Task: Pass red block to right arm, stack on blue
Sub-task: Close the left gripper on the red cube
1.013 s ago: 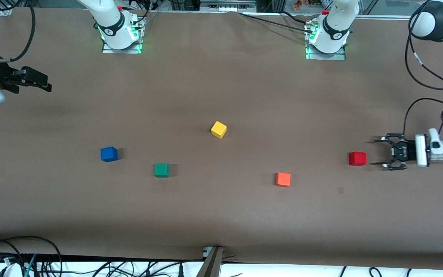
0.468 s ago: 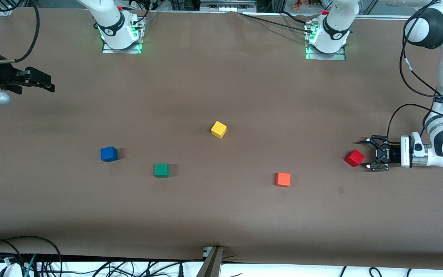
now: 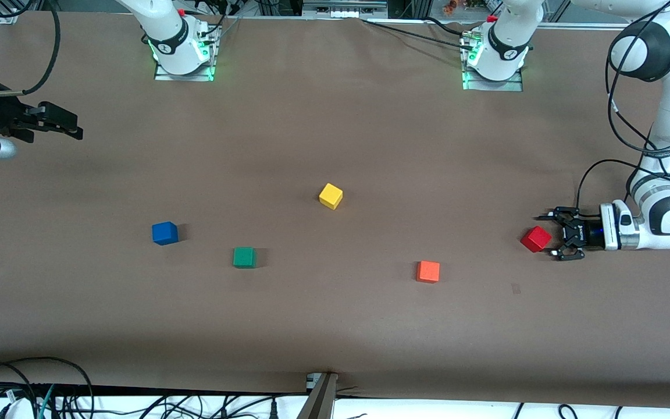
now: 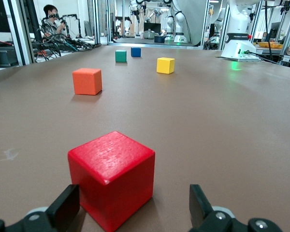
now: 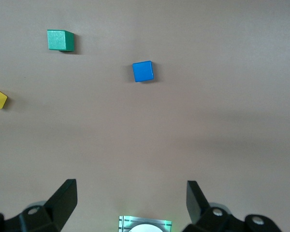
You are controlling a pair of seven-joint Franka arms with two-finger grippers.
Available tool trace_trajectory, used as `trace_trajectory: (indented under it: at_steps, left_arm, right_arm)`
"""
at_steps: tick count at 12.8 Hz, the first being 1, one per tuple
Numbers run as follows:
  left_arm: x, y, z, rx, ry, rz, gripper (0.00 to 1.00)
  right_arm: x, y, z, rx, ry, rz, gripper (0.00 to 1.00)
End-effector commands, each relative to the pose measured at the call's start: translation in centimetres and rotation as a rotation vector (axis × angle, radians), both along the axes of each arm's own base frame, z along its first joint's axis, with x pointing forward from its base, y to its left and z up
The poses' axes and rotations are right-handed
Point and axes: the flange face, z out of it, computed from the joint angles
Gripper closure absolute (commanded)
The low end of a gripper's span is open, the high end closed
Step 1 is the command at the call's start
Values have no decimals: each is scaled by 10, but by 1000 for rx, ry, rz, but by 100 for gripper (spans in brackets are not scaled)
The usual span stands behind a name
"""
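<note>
The red block is between my left gripper's fingers, which reach beside the block's lower sides in the left wrist view, so my left gripper will close on it.
The red block [image 3: 535, 238] lies on the table at the left arm's end, turned at an angle. My left gripper [image 3: 548, 235] is low at the table, open, with the block just inside its fingertips. In the left wrist view the red block [image 4: 111, 176] sits close against one finger [image 4: 65, 209], with a gap to the other; the left gripper [image 4: 131, 210] is not closed on it. The blue block [image 3: 164, 233] lies toward the right arm's end and shows in the right wrist view [image 5: 143, 71]. My right gripper [image 3: 76, 129] hangs open and empty above the table's edge [image 5: 129, 200].
A green block [image 3: 244, 257] lies beside the blue one, nearer the front camera. A yellow block [image 3: 330, 196] sits mid-table. An orange block [image 3: 428, 271] lies between the green and red ones. Both arm bases [image 3: 182, 49] stand along the table edge farthest from the front camera.
My left gripper has come down and forward onto the red block, which has turned and shifted slightly toward the table's middle. My right gripper has drifted a little.
</note>
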Motion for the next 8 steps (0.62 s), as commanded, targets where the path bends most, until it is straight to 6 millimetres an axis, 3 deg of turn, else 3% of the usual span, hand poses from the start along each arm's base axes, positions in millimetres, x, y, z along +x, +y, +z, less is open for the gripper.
trace_trajectory:
  at_steps: [1, 3, 6, 8]
  left_arm:
    - [3, -1, -5, -32, -112, -20, 0]
    - [3, -2, -5, -35, -128, -28, 0]
    - [6, -9, -4, -43, -148, -38, 30]
    - [9, -14, -5, -47, -151, -37, 43]
  right_arm:
    - [5, 4, -1, -5, 0, 10, 0]
    - [6, 5, -1, -4, 2, 13, 0]
    - [6, 4, -1, -4, 2, 11, 0]
    - [6, 4, -1, -2, 2, 11, 0]
